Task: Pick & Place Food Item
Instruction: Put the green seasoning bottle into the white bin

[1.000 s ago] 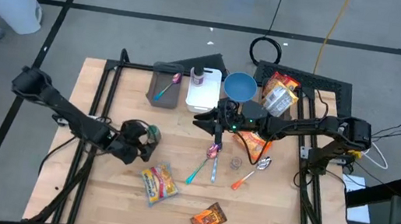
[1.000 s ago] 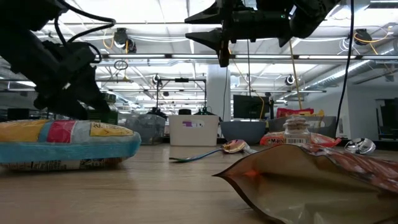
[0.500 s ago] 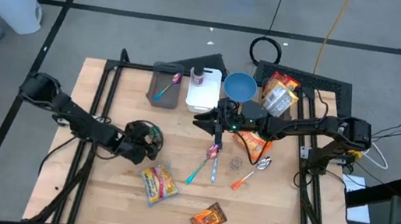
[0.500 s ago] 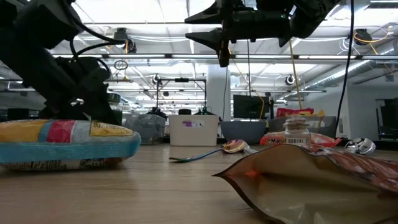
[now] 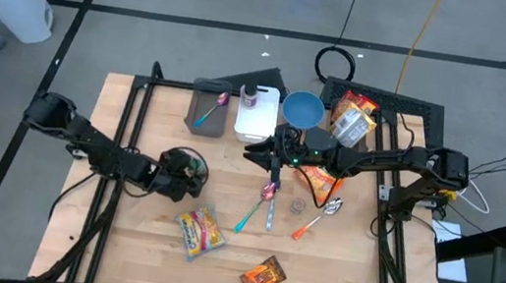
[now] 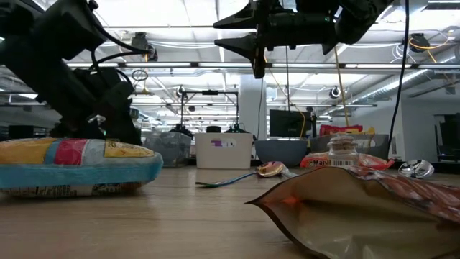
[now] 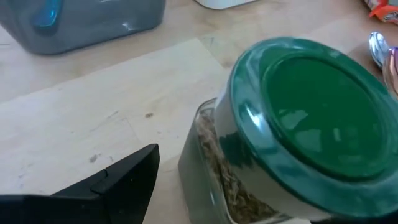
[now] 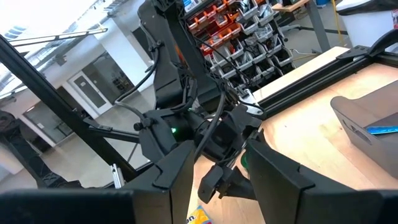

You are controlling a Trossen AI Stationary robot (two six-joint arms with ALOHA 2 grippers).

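My left gripper closes on the jar now, as its fingers reach down beside the jar's glass body (image 7: pixel 208 171), below the green lid, in the left wrist view.
A glass jar (image 7: pixel 249 155) with a green lid (image 5: pixel 194 164) and brownish grains inside stands on the wooden table (image 5: pixel 120 242), left of the middle. My left gripper (image 5: pixel 185 176) is low at the jar and open. One finger (image 7: pixel 121 180) stands beside the jar with a gap; the jar hides the other finger. My right gripper (image 5: pixel 268 158) hovers open and empty, high over the table's middle (image 6: pixel 255 43). In the right wrist view the gap shows between its fingers (image 8: pixel 214 168).
A yellow-blue snack bag (image 5: pixel 201 231) and a brown packet (image 5: pixel 264 277) lie near the front. Spoons (image 5: pixel 262 205), a small cup (image 5: pixel 297 205) and an orange bag (image 5: pixel 322 181) lie mid-table. A grey bin (image 5: pixel 208 107), a white container (image 5: pixel 255 112) and a blue bowl (image 5: pixel 302 109) stand at the back.
My left gripper has moved toward the table's right edge, up to the jar, staying low. The jar has kept its place. My right arm has kept still.
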